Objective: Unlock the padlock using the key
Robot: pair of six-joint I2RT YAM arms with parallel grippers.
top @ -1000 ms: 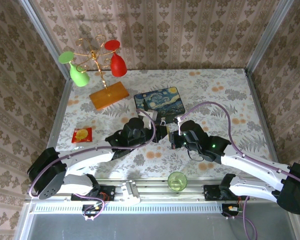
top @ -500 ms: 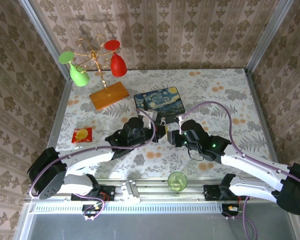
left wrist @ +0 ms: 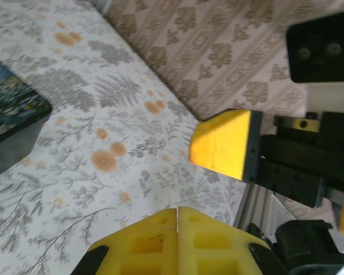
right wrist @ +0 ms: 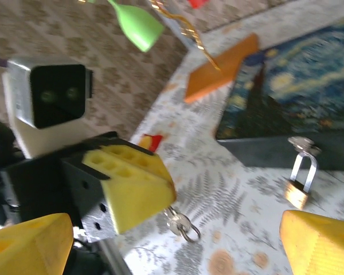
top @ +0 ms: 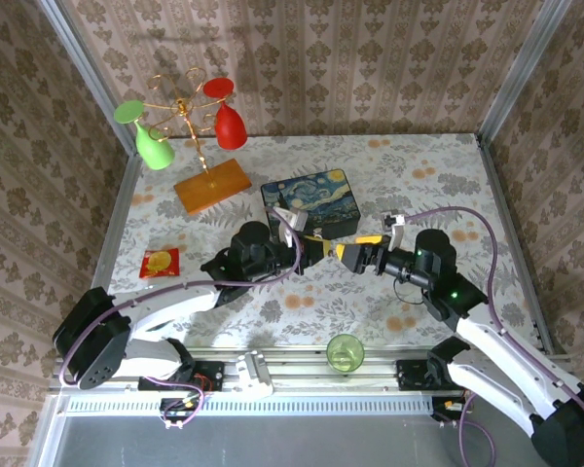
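The key's blade needs to stay free to go in and unlock the padlock (right wrist: pixel 298 192), so my right gripper should grab the key by its ringed head (right wrist: pixel 179 223) next.
In the right wrist view my left gripper (right wrist: pixel 167 200) is shut on the key (right wrist: pixel 179 221). The small silver key hangs from its yellow fingertips with a ring on it. The brass padlock (right wrist: pixel 298 192) hangs by its silver shackle from the clasp on the front of the starry-night box (right wrist: pixel 309 91). My right gripper (right wrist: pixel 175 246) stands wide open facing the key, and nothing is between its fingers (right wrist: pixel 31 243). From above, the left gripper (top: pixel 321 249) and the right gripper (top: pixel 352 251) meet tip to tip in front of the box (top: pixel 311 195). The left wrist view has the left gripper (left wrist: pixel 178 215) shut.
A green cup (top: pixel 345 352) stands at the near edge between the arm bases. A gold rack with a green and a red glass (top: pixel 190 107) sits on an orange base (top: pixel 212 185) at the back left. A red packet (top: pixel 160 262) lies at the left.
My right gripper has opened and its arm has drawn back to the right. The left gripper has closed on the key and keeps it, lifted slightly.
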